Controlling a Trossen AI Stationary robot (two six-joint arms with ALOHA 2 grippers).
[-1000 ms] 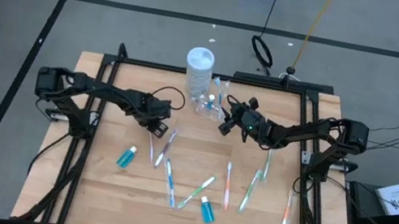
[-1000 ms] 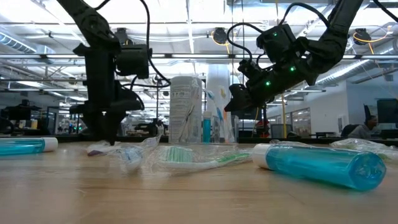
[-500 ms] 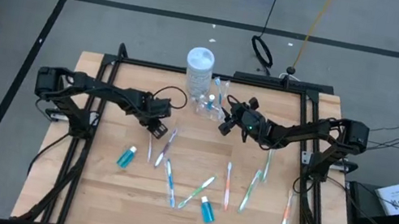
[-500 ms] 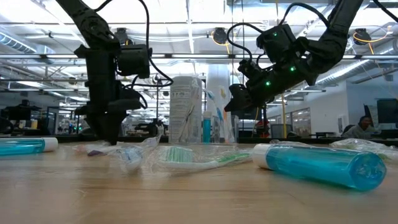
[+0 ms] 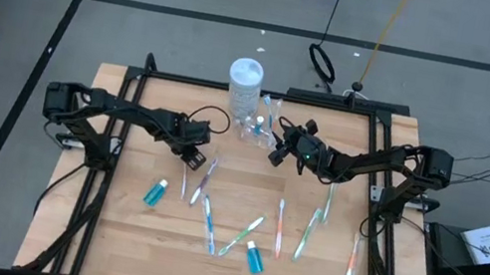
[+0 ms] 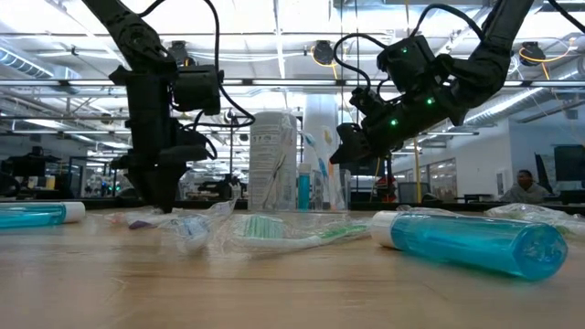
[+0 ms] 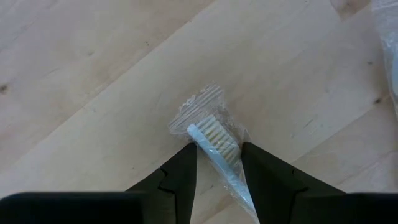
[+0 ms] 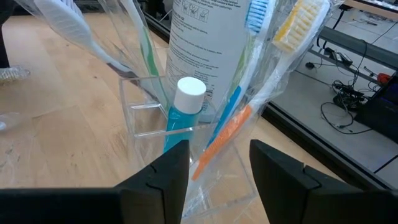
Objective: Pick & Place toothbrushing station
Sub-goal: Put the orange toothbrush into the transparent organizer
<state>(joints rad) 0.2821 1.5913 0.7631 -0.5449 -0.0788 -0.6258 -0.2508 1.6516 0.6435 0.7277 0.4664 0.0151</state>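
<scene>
My left gripper picks up the cream-bristled toothbrush by its neck just behind the head (image 7: 225, 168) next, to stand it in the clear cup.
A wrapped toothbrush (image 7: 212, 138) with cream bristles lies flat on the wooden table (image 5: 106, 235). My left gripper (image 7: 217, 180) points down over it, open, one finger on each side of its neck, just behind the head; I see no touch. The small clear cup (image 8: 149, 102) stands at the table's far middle and holds a teal white-capped tube (image 8: 183, 109) and several toothbrushes. My right gripper (image 8: 217, 180) hovers slanting downward just short of the cup (image 5: 255, 127), open and holding nothing. It shows raised above the table in the low view (image 6: 340, 153).
A taller white canister with a white lid (image 5: 245, 82) stands right behind the cup. Several wrapped toothbrushes (image 5: 279, 227) lie scattered over the table's middle and right. Two teal tubes (image 5: 155, 193) (image 5: 253, 256) lie nearer the front. Black frame rails (image 5: 100, 183) run along both sides.
My left gripper has rolled a little about its own pointing line while staying over the toothbrush. The toothbrush, the cup and my right gripper have kept still.
</scene>
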